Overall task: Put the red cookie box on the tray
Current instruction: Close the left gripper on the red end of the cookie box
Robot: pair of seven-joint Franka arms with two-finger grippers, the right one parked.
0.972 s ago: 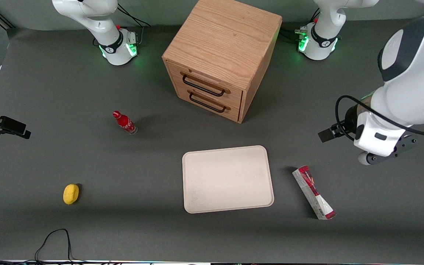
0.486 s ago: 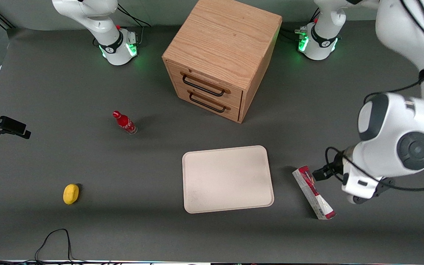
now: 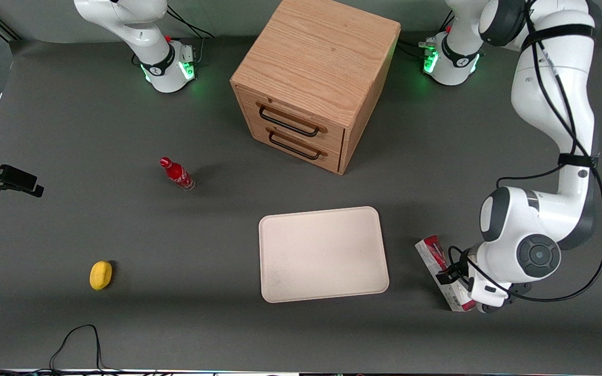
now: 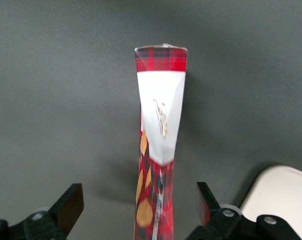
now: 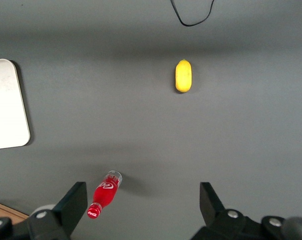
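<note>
My left gripper grabs the red cookie box across its slim middle [image 4: 158,187] next, since its long body reaches far past my fingers toward the tartan end [image 4: 161,59].
The red cookie box [image 3: 433,255] lies on the grey table beside the cream-white tray [image 3: 323,254], toward the working arm's end. The arm's gripper covers part of its middle. In the left wrist view the box [image 4: 159,135] stands on its narrow edge, red tartan at its end, and runs between the fingers. My left gripper [image 4: 139,210] is open and low over the box, one finger on each side with gaps to both. A corner of the tray [image 4: 280,192] shows beside one finger.
A wooden drawer cabinet [image 3: 314,78] stands farther from the front camera than the tray. A small red bottle [image 3: 176,174] and a yellow lemon [image 3: 101,274] lie toward the parked arm's end of the table. A black cable [image 3: 73,342] lies at the table's near edge.
The left arm has swung down and toward the front camera, bringing the gripper from above the table beside the box to low over the box. The box has not moved.
</note>
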